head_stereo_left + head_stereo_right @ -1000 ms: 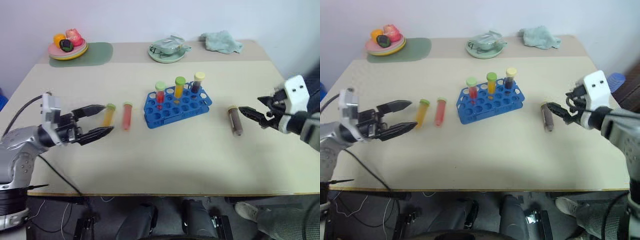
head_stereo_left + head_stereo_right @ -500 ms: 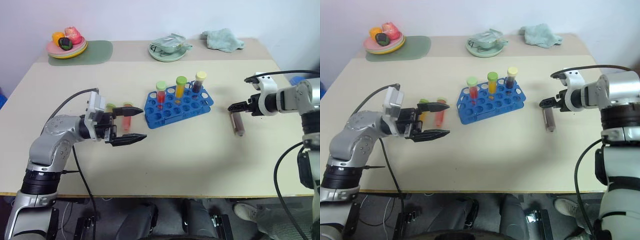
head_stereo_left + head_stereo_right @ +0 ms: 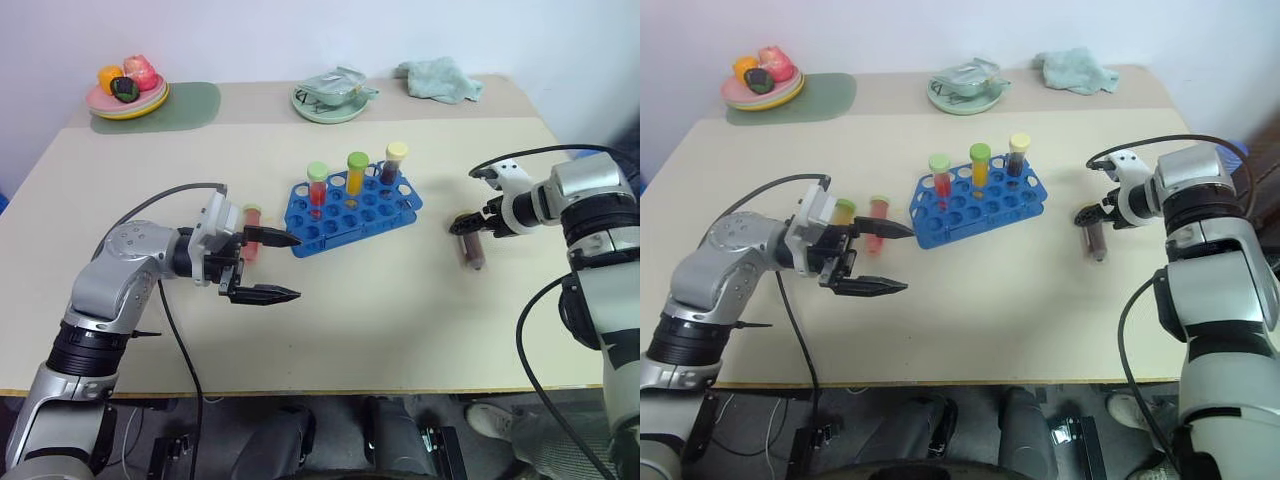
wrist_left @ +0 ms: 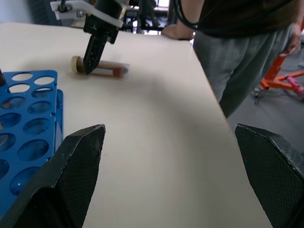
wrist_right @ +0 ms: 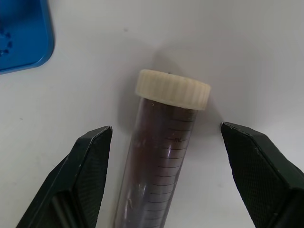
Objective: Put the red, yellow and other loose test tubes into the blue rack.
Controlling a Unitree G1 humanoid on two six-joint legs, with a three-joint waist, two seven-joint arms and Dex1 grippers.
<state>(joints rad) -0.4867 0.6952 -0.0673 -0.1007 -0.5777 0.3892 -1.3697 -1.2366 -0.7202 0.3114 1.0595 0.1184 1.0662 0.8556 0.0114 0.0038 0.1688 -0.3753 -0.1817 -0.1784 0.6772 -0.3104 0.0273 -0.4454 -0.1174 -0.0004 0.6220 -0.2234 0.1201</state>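
My right gripper's fingers are beside the brown tube point(image 5: 160, 147) below its cream cap point(image 5: 173, 90), and closing now would catch the tube. It is time to close on it.
The blue rack point(image 3: 356, 206) stands mid-table with three capped tubes upright in it. A loose red tube point(image 3: 250, 222) lies left of the rack, and a yellow tube point(image 3: 844, 211) lies just beyond it, partly behind my left wrist. My left gripper point(image 3: 285, 266) points toward the rack, open and empty; its far finger crosses over the red tube's lower end. A dark brown tube point(image 5: 164, 142) with a cream cap lies right of the rack. My right gripper point(image 3: 468, 226) hangs open over its cap end, one finger on each side.
At the back stand a fruit plate point(image 3: 127, 92) on a green mat point(image 3: 192, 104), a green dish point(image 3: 330, 99) and a teal cloth point(image 3: 438, 80). A person point(image 4: 237, 23) stands at the table's right end. A black cable trails from my left arm.
My left gripper has slid right, past the yellow tube, and its far finger now crosses the red one. My right gripper has tipped downward and come over the brown tube's cap.
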